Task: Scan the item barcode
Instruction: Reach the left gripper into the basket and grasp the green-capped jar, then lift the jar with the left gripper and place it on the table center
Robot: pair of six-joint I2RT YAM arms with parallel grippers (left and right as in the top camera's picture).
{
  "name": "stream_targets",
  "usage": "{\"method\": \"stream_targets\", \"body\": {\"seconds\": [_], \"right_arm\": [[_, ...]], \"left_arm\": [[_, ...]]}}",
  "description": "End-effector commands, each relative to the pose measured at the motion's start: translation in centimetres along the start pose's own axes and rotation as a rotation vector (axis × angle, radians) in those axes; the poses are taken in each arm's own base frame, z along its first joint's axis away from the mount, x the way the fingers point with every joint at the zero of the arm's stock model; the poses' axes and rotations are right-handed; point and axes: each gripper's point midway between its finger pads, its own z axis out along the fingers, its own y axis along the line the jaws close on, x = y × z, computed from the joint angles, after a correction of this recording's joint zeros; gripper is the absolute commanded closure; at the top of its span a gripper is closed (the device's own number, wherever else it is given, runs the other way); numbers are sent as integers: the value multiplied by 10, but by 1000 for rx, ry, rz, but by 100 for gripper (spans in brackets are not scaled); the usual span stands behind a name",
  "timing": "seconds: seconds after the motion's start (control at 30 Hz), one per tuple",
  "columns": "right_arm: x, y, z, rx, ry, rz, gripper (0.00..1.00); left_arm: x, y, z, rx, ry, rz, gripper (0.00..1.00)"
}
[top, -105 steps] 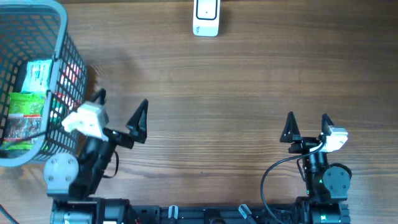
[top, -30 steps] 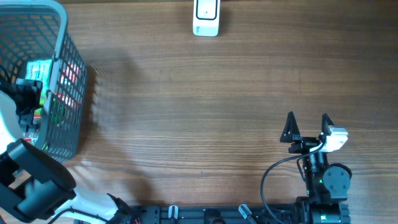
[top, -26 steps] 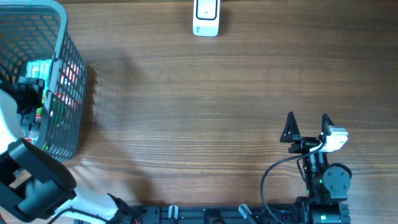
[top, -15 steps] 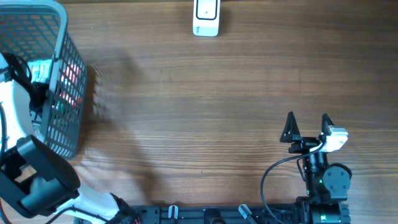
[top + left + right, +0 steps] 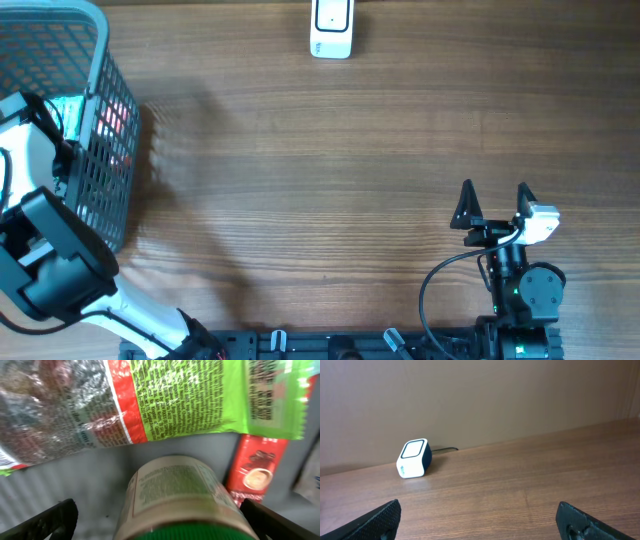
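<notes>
I will close my left gripper, as my fingers reach past the green lid on both sides of the jar's beige body (image 5: pixel 182 497). Closing now would hold the jar now.
In the left wrist view, my left gripper (image 5: pixel 162 529) is open down inside the basket. A beige jar with a printed label and green lid (image 5: pixel 177 497) lies between its fingers (image 5: pixel 46 521), with a gap on the left only. Beyond the jar lie a green snack bag (image 5: pixel 172 397) and a red packet (image 5: pixel 255 472). From overhead, the left arm (image 5: pixel 35 150) reaches into the grey basket (image 5: pixel 100 60) and hides that gripper. The white scanner (image 5: pixel 331 28) stands at the table's far edge. My right gripper (image 5: pixel 493 205) rests open and empty near the front right, facing the scanner (image 5: pixel 414 458).
The mesh basket wall (image 5: pixel 110 170) stands close on the right of the left arm. Bare wooden table (image 5: pixel 330 180) stretches between the basket, the scanner and the right arm. A dark cable (image 5: pixel 442 450) runs behind the scanner.
The left arm has moved sideways to the basket and down into it. The right arm has not moved. Both grippers stay open.
</notes>
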Motion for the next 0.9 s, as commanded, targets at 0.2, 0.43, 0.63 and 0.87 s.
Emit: {"method": "stream_targets", "body": {"seconds": [0.2,0.43,0.63,0.87], "right_arm": [[-2,1,0,-4,-9,-17,0],[-2,1,0,-4,-9,-18,0],[-2,1,0,-4,-9,-17,0],[-2,1,0,-4,-9,-17,0]], "left_arm": [[2,-2,2,10,19,-18,42],[-1,1,-21,25,3,-26,48],[-31,-19,-141,199,-169,-33,45],[-32,-13,-239,374,-342,-45,44]]}}
